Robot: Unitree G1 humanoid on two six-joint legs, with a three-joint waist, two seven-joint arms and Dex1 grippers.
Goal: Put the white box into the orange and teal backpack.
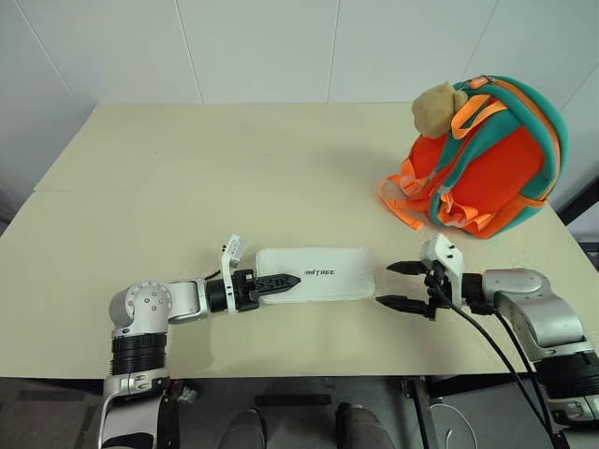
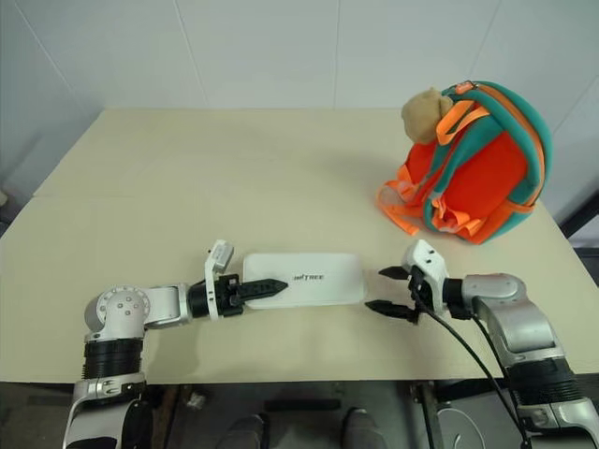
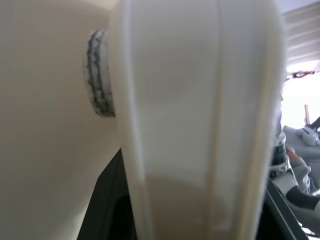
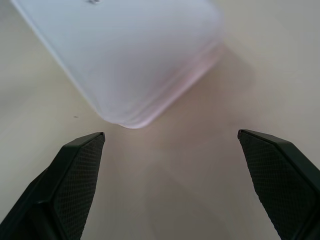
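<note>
My right gripper takes hold of the backpack by its teal strap [image 1: 469, 152] next, to ready the backpack for the white box [image 1: 323, 273].
The white box [image 1: 323, 273] is held just above the table near the front edge, with dark lettering on its lid. My left gripper [image 1: 281, 282] is at the box's left end, one black finger lying on the lid and the other hidden beneath; the left wrist view has the box's edge [image 3: 200, 125] right up close. My right gripper [image 1: 398, 285] stands open just off the box's right end, apart from it, and the box's corner [image 4: 125, 55] lies ahead of its fingertips. The orange and teal backpack [image 1: 496, 178] stands at the far right with a tan plush toy [image 1: 435, 108] on it.
The beige table [image 1: 187, 168] stretches bare to the left and back, up to a white wall. Orange webbing straps [image 1: 398, 201] trail from the backpack onto the table. A black cable [image 1: 487, 346] hangs from my right wrist past the table's front edge.
</note>
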